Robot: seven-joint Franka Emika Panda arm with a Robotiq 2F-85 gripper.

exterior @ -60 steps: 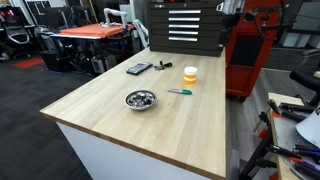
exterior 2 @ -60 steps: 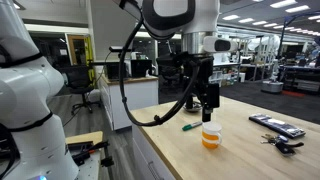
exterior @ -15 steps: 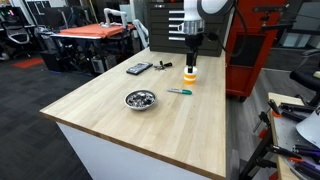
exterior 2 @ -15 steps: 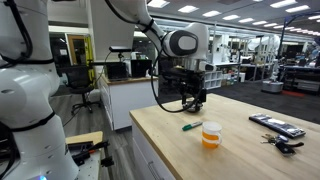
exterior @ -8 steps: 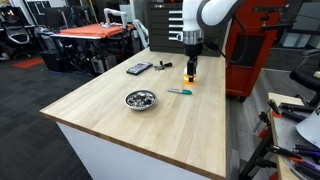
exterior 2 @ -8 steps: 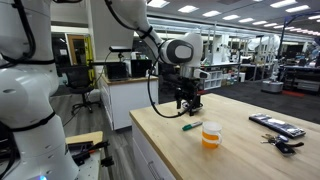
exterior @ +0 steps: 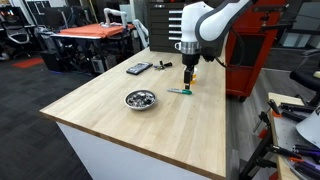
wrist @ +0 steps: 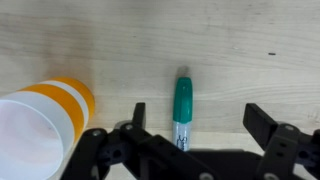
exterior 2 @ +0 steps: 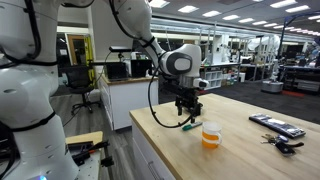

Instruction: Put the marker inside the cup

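Note:
The marker (exterior: 180, 92) (wrist: 182, 108) is in the gap between my fingers but below them in an exterior view. My gripper would miss it now, so it should lower before closing.
The teal-green marker (wrist: 182, 108) lies flat on the wooden table, also seen in both exterior views (exterior: 178, 92) (exterior 2: 189, 126). The orange-and-white cup (wrist: 42, 118) stands upright beside it; in an exterior view it shows to the right of the marker (exterior 2: 211, 135), and in the other it is mostly hidden behind my arm. My gripper (wrist: 198, 125) is open and hovers just above the marker, one finger on each side, not touching it. It shows in both exterior views (exterior: 188, 79) (exterior 2: 186, 112).
A shiny metal bowl (exterior: 140, 99) with dark contents stands nearer the table's front. A flat black device (exterior: 138, 68) and keys (exterior: 163, 66) lie at the far side, and also show in an exterior view (exterior 2: 276, 126).
My gripper has moved in from the side and come down over the marker. Marker and cup have not moved.

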